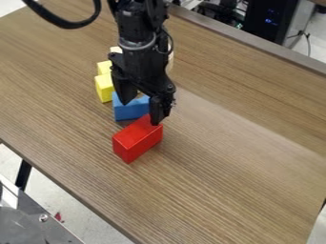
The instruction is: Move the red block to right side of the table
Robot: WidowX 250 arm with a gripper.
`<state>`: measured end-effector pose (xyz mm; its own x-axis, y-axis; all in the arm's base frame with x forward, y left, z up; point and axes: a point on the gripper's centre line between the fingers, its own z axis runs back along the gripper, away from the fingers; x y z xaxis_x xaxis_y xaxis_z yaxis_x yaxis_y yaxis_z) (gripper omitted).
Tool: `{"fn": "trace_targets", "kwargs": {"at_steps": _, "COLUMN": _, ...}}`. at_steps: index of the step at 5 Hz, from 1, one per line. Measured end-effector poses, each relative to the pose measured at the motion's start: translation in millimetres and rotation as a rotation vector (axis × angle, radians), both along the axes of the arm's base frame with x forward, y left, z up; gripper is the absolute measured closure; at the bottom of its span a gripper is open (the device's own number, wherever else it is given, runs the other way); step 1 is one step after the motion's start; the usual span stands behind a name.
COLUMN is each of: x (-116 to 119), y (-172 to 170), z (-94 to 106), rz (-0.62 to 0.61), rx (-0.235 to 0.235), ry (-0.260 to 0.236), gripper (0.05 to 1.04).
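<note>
My gripper picks up the red block by its end beside the blue block (130, 111) next, to move the red block across the wooden table.
The black gripper (142, 107) hangs over the blocks, left of the table's middle, and stands open. Its fingers are spread apart, one above the blue block (130, 111) and the other at the upper right end of the red block (137, 139). The red block lies on the wooden table, just below the blue one, with its long side slanting from lower left to upper right. Whether the nearer fingertip touches the red block, I cannot tell.
Yellow blocks (104, 87) stand behind and left of the blue block. A pale object (170, 58) is partly hidden behind the arm. The wooden table (235, 162) extends to the right, with a dark raised edge along its far side.
</note>
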<state>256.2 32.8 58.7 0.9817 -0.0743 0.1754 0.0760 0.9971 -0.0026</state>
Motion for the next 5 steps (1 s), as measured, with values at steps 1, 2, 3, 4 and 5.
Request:
{"fn": "trace_targets", "kwargs": {"at_steps": 1, "x": -5, "y": -1, "z": -6.7, "rz": -0.002, "rx": -0.004, "ry": 0.027, "gripper": 0.085}}
{"fn": "trace_targets", "kwargs": {"at_steps": 2, "x": -7, "y": -7, "z": -8.0, "rz": -0.008, "rx": -0.029, "ry": 0.032, "gripper": 0.085}}
{"fn": "trace_targets", "kwargs": {"at_steps": 3, "x": -11, "y": -11, "z": -7.7, "rz": -0.027, "rx": -0.041, "ry": 0.030, "gripper": 0.085}}
{"fn": "trace_targets", "kwargs": {"at_steps": 4, "x": -18, "y": -13, "z": -10.2, "rz": -0.037, "rx": -0.036, "ry": 0.039, "gripper": 0.085}}
{"fn": "trace_targets", "kwargs": {"at_steps": 5, "x": -21, "y": -15, "z": -21.9, "rz": -0.074, "rx": -0.008, "ry": 0.058, "gripper": 0.115}}
